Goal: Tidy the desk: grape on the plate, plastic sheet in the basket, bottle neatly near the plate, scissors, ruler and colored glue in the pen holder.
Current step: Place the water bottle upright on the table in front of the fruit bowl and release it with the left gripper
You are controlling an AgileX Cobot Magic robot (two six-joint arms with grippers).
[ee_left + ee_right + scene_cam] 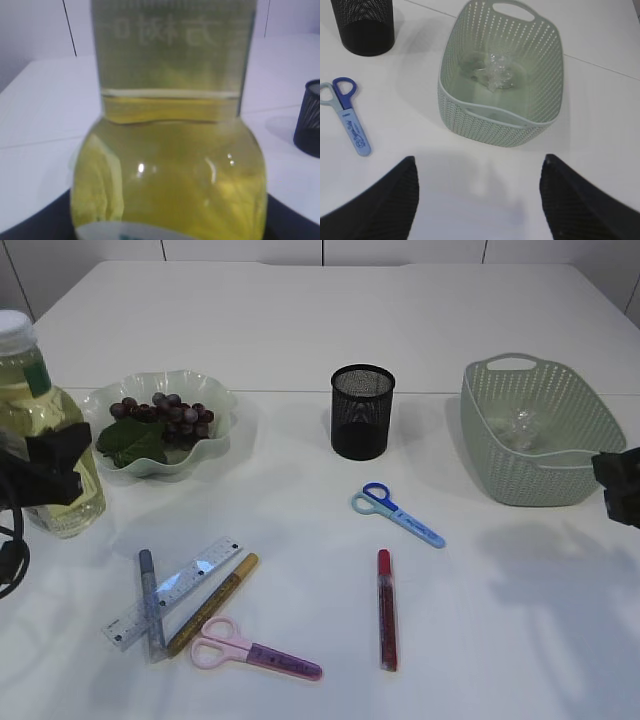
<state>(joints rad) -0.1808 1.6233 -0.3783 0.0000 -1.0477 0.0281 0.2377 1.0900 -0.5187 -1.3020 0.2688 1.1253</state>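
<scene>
The bottle's base hangs above the table beside the plate (225, 405). My left gripper must keep holding the bottle until I lower it onto the table.
My left gripper (50, 465) is shut on the bottle (40, 430) of yellow liquid at the far left, left of the plate (225, 405); the bottle (165, 165) fills the left wrist view. The grape bunch (165, 415) lies on the plate. The plastic sheet (499, 72) lies inside the green basket (490, 107). My right gripper (479, 200) is open and holds nothing, in front of the basket. The ruler (175, 590), pink scissors (255, 650), blue scissors (397, 513), and red (386, 610), gold (213, 603) and silver (151, 602) glue pens lie on the table.
The black mesh pen holder (362, 412) stands at the centre back, between plate and basket (560, 480). The ruler, gold pen and silver pen overlap in a pile at the front left. White table all around.
</scene>
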